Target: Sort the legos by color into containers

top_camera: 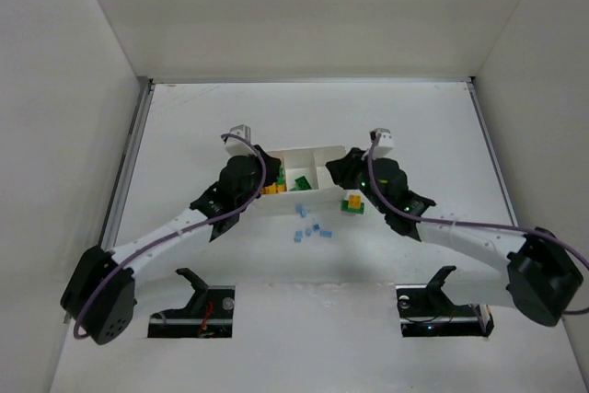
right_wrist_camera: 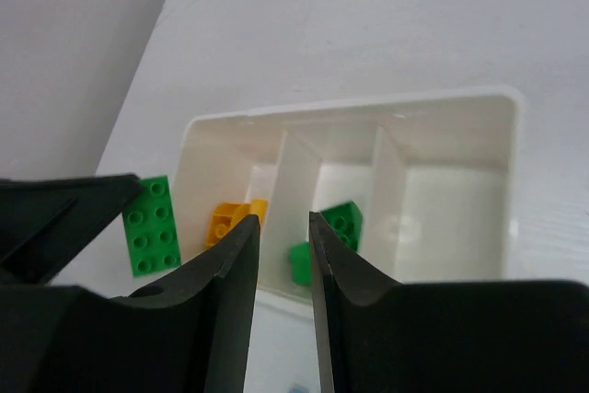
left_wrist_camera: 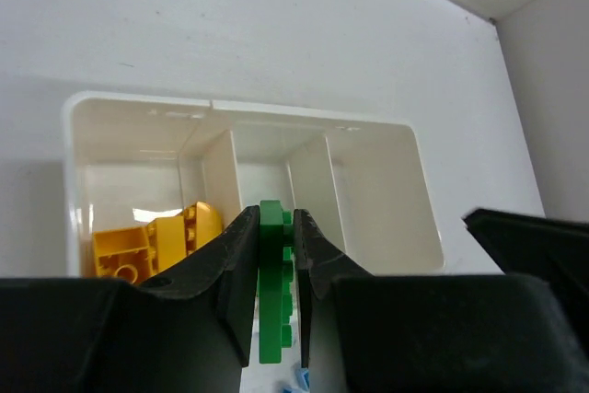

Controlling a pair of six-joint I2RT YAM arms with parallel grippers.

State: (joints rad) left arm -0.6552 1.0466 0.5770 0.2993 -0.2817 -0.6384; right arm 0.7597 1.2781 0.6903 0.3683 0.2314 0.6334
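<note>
The flat green brick hangs by the divider next to the yellow bricks. If I opened my left gripper now, the brick would end on that divider's edge, so I should move the gripper about 5 cm to the right and about 4 cm outward first, then let go.
The white tray [top_camera: 313, 149] has three compartments. Yellow bricks [left_wrist_camera: 152, 244] lie in its left one, green bricks [right_wrist_camera: 342, 223] in the middle one, and the right one shows no bricks. My left gripper [left_wrist_camera: 274, 213] is shut on a flat green brick [left_wrist_camera: 272, 283], held on edge just before the tray's near wall, by the divider between the left and middle compartments. That brick also shows in the right wrist view [right_wrist_camera: 152, 225]. My right gripper [right_wrist_camera: 283, 220] has its jaws slightly apart and holds nothing; it hovers at the tray's near edge. Several light blue bricks [top_camera: 311, 230] lie on the table in front of the tray.
A green brick stacked with a yellow one [top_camera: 352, 202] sits on the table by the tray's near right corner, under the right arm. Both grippers [top_camera: 267, 183] [top_camera: 342, 172] crowd the tray from either side. White walls enclose the table.
</note>
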